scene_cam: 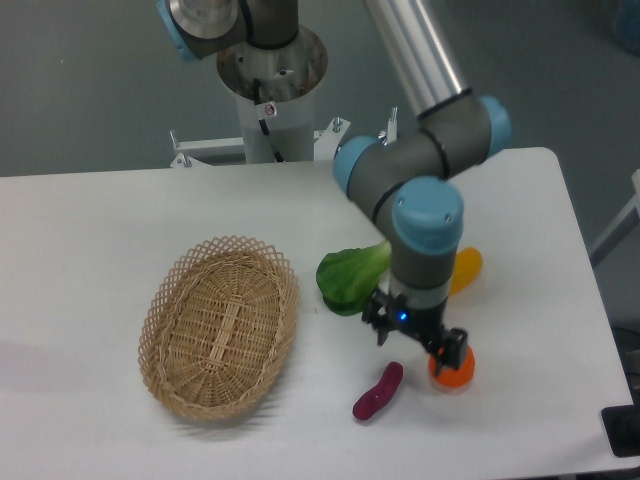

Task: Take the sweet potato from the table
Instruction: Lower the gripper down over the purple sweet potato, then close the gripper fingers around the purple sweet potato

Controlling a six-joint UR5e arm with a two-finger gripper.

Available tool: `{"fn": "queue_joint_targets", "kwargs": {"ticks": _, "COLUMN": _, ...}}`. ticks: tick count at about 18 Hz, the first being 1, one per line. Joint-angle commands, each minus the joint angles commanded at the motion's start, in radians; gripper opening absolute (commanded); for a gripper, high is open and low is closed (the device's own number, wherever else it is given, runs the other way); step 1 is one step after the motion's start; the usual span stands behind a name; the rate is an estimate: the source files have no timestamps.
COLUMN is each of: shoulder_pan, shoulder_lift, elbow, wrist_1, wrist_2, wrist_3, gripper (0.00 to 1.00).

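Next, my gripper picks up the magenta tuber by its slim middle (379, 392) to pick up the sweet potato.
The sweet potato (377, 391), a slim magenta-purple curved tuber, lies on the white table (100, 250) near the front edge, right of centre. My gripper (412, 350) hangs just above and to the right of its upper end, fingers pointing down and spread open, with nothing between them. One fingertip (447, 358) stands in front of the orange fruit (455, 369). The arm's wrist covers part of the yellow vegetable (465, 268) behind it.
A green leafy vegetable (349, 277) lies just left of the arm. A woven oval basket (220, 325) sits at centre left. The robot's base column (270, 110) stands at the back. The table's right edge is well away from the orange fruit.
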Motion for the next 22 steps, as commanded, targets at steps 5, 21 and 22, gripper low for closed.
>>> {"fn": "queue_joint_targets", "kwargs": {"ticks": 5, "shoulder_pan": -0.020, "shoulder_lift": -0.046, "elbow": 0.003, "wrist_1": 0.047, "wrist_2": 0.003, "wrist_3": -0.024, "gripper": 1.00}}
{"fn": "queue_joint_targets", "kwargs": {"ticks": 21, "shoulder_pan": -0.038, "shoulder_lift": -0.071, "elbow": 0.006, "wrist_1": 0.106, "wrist_2": 0.029, "wrist_3": -0.048, "gripper": 0.19}}
{"fn": "queue_joint_targets", "kwargs": {"ticks": 22, "shoulder_pan": -0.037, "shoulder_lift": -0.071, "elbow": 0.009, "wrist_1": 0.106, "wrist_2": 0.029, "wrist_3": -0.046, "gripper": 0.17}}
